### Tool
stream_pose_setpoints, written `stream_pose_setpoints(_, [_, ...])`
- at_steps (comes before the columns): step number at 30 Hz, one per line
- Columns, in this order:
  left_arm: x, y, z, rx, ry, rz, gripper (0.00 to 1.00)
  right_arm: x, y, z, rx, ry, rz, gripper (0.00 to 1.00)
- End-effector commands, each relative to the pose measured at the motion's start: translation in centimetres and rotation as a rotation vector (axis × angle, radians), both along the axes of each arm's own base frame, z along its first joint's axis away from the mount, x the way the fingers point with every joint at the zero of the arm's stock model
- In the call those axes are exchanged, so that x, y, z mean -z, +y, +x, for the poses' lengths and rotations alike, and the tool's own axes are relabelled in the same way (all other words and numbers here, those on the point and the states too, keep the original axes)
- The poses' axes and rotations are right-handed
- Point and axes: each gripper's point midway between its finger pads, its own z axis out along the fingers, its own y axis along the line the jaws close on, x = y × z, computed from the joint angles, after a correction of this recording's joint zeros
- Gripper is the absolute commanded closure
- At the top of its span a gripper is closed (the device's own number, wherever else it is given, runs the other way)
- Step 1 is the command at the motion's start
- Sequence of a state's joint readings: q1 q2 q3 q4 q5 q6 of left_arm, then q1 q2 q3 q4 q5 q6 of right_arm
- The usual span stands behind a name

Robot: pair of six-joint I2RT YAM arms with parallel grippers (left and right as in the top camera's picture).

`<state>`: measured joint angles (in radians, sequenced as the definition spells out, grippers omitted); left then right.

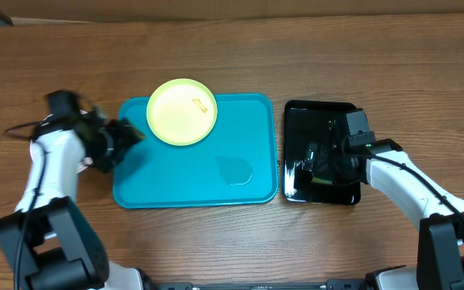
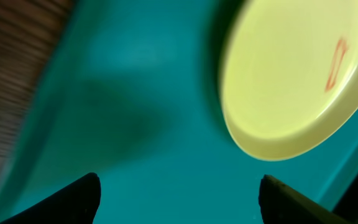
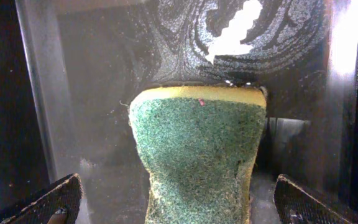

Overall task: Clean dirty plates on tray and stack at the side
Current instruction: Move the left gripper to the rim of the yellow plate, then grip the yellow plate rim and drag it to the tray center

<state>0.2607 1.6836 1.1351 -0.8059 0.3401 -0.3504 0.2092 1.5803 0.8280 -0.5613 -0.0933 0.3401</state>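
Note:
The plate's top side should stay open to clean and stack, so my left gripper needs to reach the plate and grab it by its rim (image 1: 150,119) (image 2: 227,96) opposite the orange smear.
One pale yellow-green plate (image 1: 182,111) lies at the middle of the far side of the turquoise tray (image 1: 200,189), over its far rim, with an orange smear near its right edge. It also shows in the left wrist view (image 2: 291,81). One white plate is partly in view, beneath the left arm. My left gripper (image 1: 131,137) is open and empty at the tray's left edge, its fingers (image 2: 179,186) over bare tray floor (image 2: 135,93), short of the plate. My right gripper (image 1: 322,165) is open over the black tray. A green-and-yellow sponge (image 3: 197,149) lies between its spread fingers (image 3: 176,193), apart from both.
The glossy black tray (image 1: 296,113) stands right of the turquoise tray, its floor (image 3: 92,93) wet and soapy. A faint wet patch (image 1: 234,169) marks the turquoise tray's right half. Wooden table lies all round, with cardboard along the far edge.

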Motion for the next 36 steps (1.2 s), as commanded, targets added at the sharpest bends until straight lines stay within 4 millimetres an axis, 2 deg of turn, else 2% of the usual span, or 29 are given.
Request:
stream_pose_setpoints(1, [1.3, -0.6, -0.6, 0.112, 0.055, 0.221, 0.17, 0.1, 0.2, -0.1, -0.002, 0.004, 0.013, 0.00])
stream_pose_setpoints(5, [1.2, -3.3, 0.2, 0.198, 0.023, 0.291, 0.18, 0.1, 0.2, -0.1, -0.002, 0.004, 0.013, 0.00])
stream_pose_setpoints(9, [0.7, -4.5, 1.8, 0.200, -0.046, 0.299, 0.20, 0.1, 0.2, -0.1, -0.002, 0.004, 0.013, 0.00])
stream_pose_setpoints(12, [0.5, -4.1, 2.6, 0.130, -0.068, 0.294, 0.25, 0.1, 0.2, -0.1, -0.002, 0.004, 0.013, 0.00])
stream_pose_setpoints(16, [0.4, -2.5, 3.4, 0.046, -0.083, 0.363, 0.24, 0.1, 0.2, -0.1, -0.002, 0.004, 0.013, 0.00])
stream_pose_setpoints(20, [1.0, -2.2, 4.6, 0.039, -0.108, 0.375, 0.20, 0.1, 0.2, -0.1, -0.002, 0.004, 0.013, 0.00])
stream_pose_setpoints(24, [2.5, -2.5, 5.4, 0.044, -0.107, 0.363, 0.28, 0.1, 0.3, -0.1, -0.004, 0.005, 0.020, 0.00])
stream_pose_setpoints(28, [4.7, -2.7, 5.7, 0.052, -0.078, 0.354, 0.40, 0.0, 0.5, -0.2, -0.008, 0.008, 0.030, 0.00])
stream_pose_setpoints(29, [5.2, -2.7, 5.8, 0.053, -0.072, 0.355, 0.45, 0.0, 0.5, -0.2, -0.008, 0.007, 0.030, 0.00])
stream_pose_setpoints(31, [5.7, -2.6, 5.8, 0.053, -0.063, 0.353, 0.68, 0.0, 0.5, -0.2, -0.008, 0.008, 0.030, 0.00])
stream_pose_setpoints(32, [5.8, -2.7, 5.7, 0.054, -0.062, 0.352, 0.76, 0.0, 0.5, -0.2, -0.008, 0.007, 0.030, 0.00])
stream_pose_setpoints(34, [5.7, -2.8, 5.7, 0.058, -0.063, 0.342, 0.82, 0.0, 0.5, -0.2, -0.008, 0.007, 0.030, 0.00])
stream_pose_setpoints(36, [5.6, -3.3, 5.7, 0.067, -0.065, 0.317, 0.85, 0.0, 0.7, -0.3, -0.012, 0.012, 0.043, 0.00])
